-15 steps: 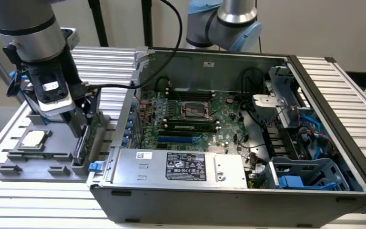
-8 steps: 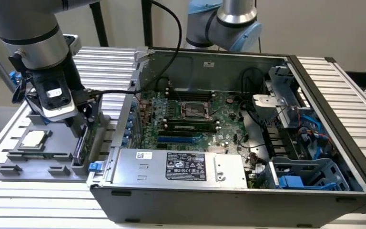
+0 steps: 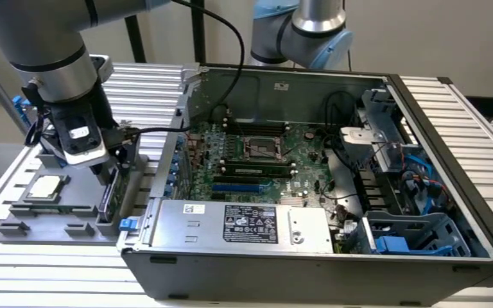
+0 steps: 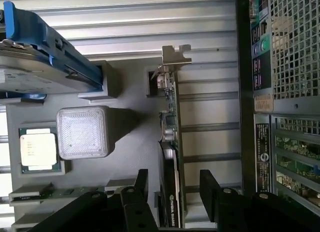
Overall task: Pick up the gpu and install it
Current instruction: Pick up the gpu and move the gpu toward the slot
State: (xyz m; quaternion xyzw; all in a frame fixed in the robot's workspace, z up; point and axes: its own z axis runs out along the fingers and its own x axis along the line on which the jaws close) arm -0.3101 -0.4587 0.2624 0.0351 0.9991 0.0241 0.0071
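Next, my gripper picks up the GPU by its free upper edge (image 3: 115, 182), since its lower edge sits down in the tray's slot (image 3: 108, 227).
The gpu (image 4: 170, 157) stands on its long edge in a slot of the grey parts tray (image 4: 131, 147). Its silver bracket (image 4: 175, 54) is at the end far from my gripper, and the black face with greenish board runs between my fingers. My gripper (image 4: 175, 188) is open and straddles the card, one black finger (image 4: 142, 184) on each side with a gap to the card. In the exterior view the gripper (image 3: 110, 172) hangs over the tray (image 3: 24, 221) at the exterior view's left, just above the gpu (image 3: 116, 192), beside the open computer case (image 3: 315, 269).
On the tray lie a processor (image 4: 37, 148), a pale square block (image 4: 82, 132), memory sticks (image 4: 45, 194) and a hard drive with blue frame (image 4: 45, 47). The case wall (image 4: 285, 92) stands close to the gpu. Inside are the motherboard (image 3: 255, 151) and power supply (image 3: 238, 221). The arm's own base (image 3: 307, 29) stands behind.
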